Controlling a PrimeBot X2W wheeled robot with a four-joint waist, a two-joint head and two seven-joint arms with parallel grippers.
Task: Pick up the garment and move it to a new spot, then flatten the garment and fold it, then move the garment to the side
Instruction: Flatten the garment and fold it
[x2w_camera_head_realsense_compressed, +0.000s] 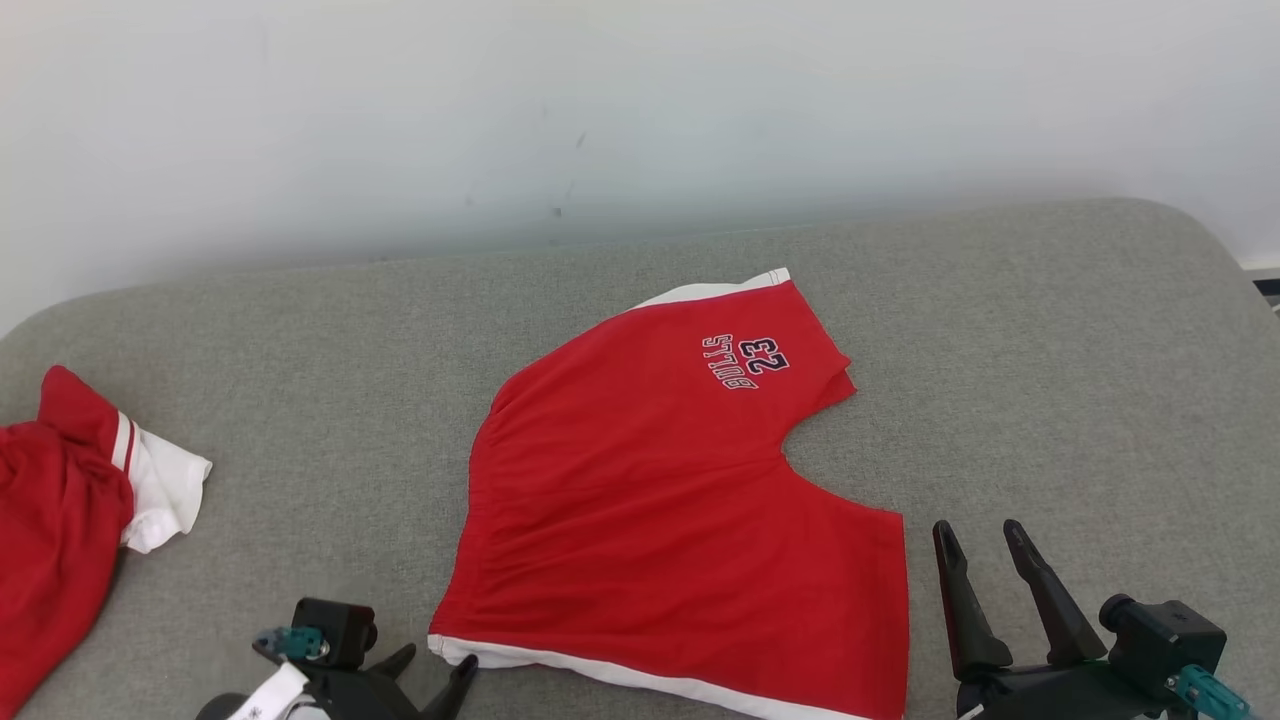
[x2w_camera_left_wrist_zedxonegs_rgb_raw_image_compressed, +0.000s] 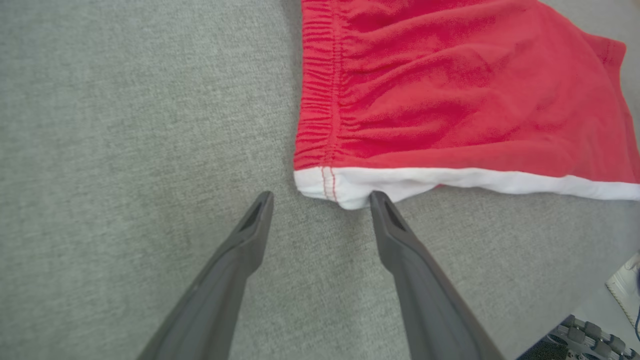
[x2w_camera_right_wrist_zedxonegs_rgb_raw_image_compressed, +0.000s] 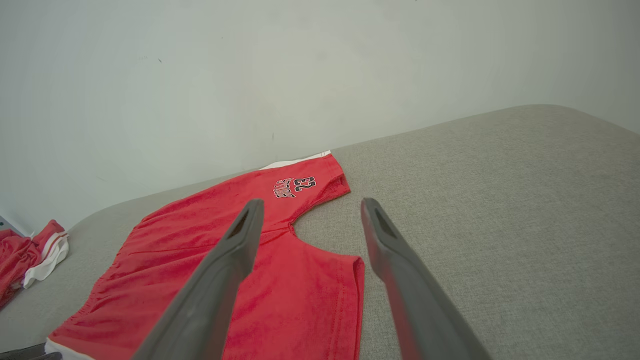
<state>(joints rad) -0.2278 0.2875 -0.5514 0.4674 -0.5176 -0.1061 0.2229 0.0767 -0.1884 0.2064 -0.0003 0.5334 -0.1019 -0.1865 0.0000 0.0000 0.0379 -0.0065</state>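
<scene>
The left gripper grabs the shorts' white-trimmed waistband corner (x2w_camera_head_realsense_compressed: 446, 643) next, to fold the shorts (x2w_camera_head_realsense_compressed: 648, 492).
The garment (x2w_camera_head_realsense_compressed: 660, 500) is a pair of red shorts with white trim and a "BULLS 23" print, spread flat on the grey padded surface (x2w_camera_head_realsense_compressed: 1050, 350). My left gripper (x2w_camera_head_realsense_compressed: 437, 662) is open at the near left corner of the garment. In the left wrist view my left gripper (x2w_camera_left_wrist_zedxonegs_rgb_raw_image_compressed: 321, 196) has its fingertips at the white-trimmed waistband corner of the garment (x2w_camera_left_wrist_zedxonegs_rgb_raw_image_compressed: 450, 90), one tip touching the hem. My right gripper (x2w_camera_head_realsense_compressed: 977, 528) stands open just right of the near leg hem, holding nothing. The right wrist view shows my right gripper (x2w_camera_right_wrist_zedxonegs_rgb_raw_image_compressed: 311, 202) above the garment (x2w_camera_right_wrist_zedxonegs_rgb_raw_image_compressed: 225, 260).
Another red and white piece of clothing (x2w_camera_head_realsense_compressed: 60, 500) lies crumpled at the far left of the surface. A pale wall (x2w_camera_head_realsense_compressed: 640, 120) rises right behind it. The surface's near edge (x2w_camera_left_wrist_zedxonegs_rgb_raw_image_compressed: 590, 295) drops off at the lower right of the left wrist view.
</scene>
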